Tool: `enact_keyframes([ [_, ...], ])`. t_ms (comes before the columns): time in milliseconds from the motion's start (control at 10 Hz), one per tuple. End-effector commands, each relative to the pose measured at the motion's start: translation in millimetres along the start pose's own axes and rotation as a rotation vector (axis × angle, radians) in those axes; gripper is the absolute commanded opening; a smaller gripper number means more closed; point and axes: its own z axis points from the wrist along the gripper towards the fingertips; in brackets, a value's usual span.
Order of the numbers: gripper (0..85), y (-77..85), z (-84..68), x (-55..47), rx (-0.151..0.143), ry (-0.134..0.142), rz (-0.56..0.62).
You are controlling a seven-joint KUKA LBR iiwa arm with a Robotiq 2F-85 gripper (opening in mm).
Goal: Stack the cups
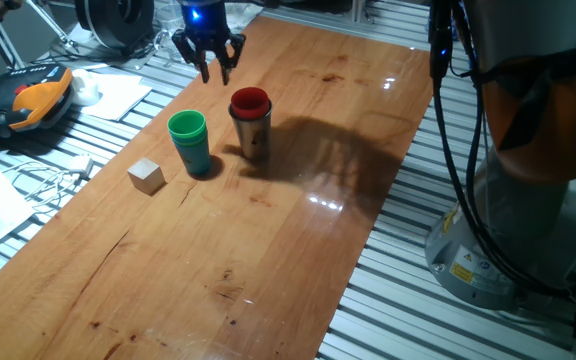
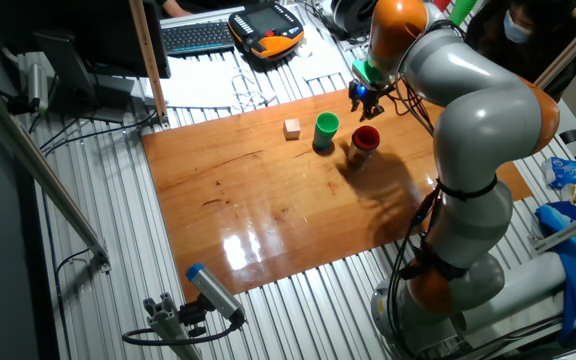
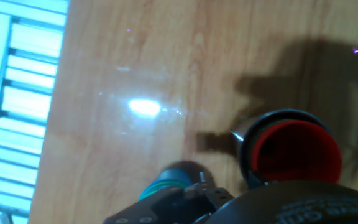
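My gripper grabs the green cup by its open rim (image 1: 188, 113) next, to stack it inside the red cup.
A shiny steel cup (image 1: 253, 138) stands upright near the table's middle with red cups (image 1: 250, 101) nested in it. To its left stands a stack of cups (image 1: 190, 143) with a green one on top and bluish ones below. My gripper (image 1: 216, 70) hangs above the table just behind both stacks, jaws apart and empty. The other fixed view shows the gripper (image 2: 365, 99) beyond the green stack (image 2: 326, 130) and the red-filled steel cup (image 2: 364, 143). The hand view looks down on the red cup in the steel rim (image 3: 296, 155) and the green stack (image 3: 169, 178).
A small wooden cube (image 1: 146, 176) lies left of the green stack. An orange pendant (image 1: 30, 97), papers and cables lie off the table's left edge. The robot base (image 1: 528, 180) stands to the right. The wooden table (image 1: 218, 270) extends toward the front.
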Motion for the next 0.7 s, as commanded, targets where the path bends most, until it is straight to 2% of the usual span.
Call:
enact_keyframes([
  [0, 0.0, 2.2, 0.5, -2.2, -0.017, 0.012, -0.022],
  [100, 0.0, 2.8, -0.1, -3.7, -0.006, 0.014, -0.057],
  [200, 0.0, 2.6, -1.2, -4.1, 0.020, 0.015, -0.110],
  [300, 0.0, 2.6, -1.2, -4.1, 0.032, 0.025, -0.163],
  [400, 0.0, 2.6, -1.2, -4.1, 0.061, 0.030, -0.265],
  [600, 0.0, 2.6, -1.2, -4.1, 0.089, 0.017, -0.491],
])
